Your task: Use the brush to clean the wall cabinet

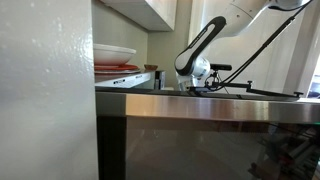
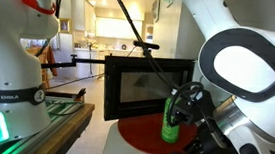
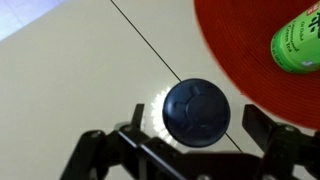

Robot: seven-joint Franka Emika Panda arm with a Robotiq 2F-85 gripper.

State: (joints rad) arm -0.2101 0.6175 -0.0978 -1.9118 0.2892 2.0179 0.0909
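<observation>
I should use my gripper to grab the brush [image 3: 196,110] by its dark blue disc next, so the white bristles stay free to clean.
In the wrist view the brush [image 3: 196,110], a round dark blue disc ringed by white bristles, lies on the pale counter. My gripper [image 3: 192,125] hangs directly above it, open, one finger [image 3: 256,122] to its right and the other to its left, neither touching it. In an exterior view the gripper [image 1: 195,76] is low over the counter, and the off-white wall cabinet [image 1: 150,12] hangs above and to the left. Another exterior view shows the gripper [image 2: 180,106] close beside a green bottle; the brush's dark blue disc is visible there at the bottom, just under the gripper.
A green bottle [image 3: 298,45] stands on a round red mat [image 3: 240,50] just right of the brush. A thin black seam [image 3: 140,35] crosses the counter. A black microwave [image 2: 147,83] stands behind. Stacked plates [image 1: 112,55] sit under the cabinet, beside a glossy white panel [image 1: 45,90].
</observation>
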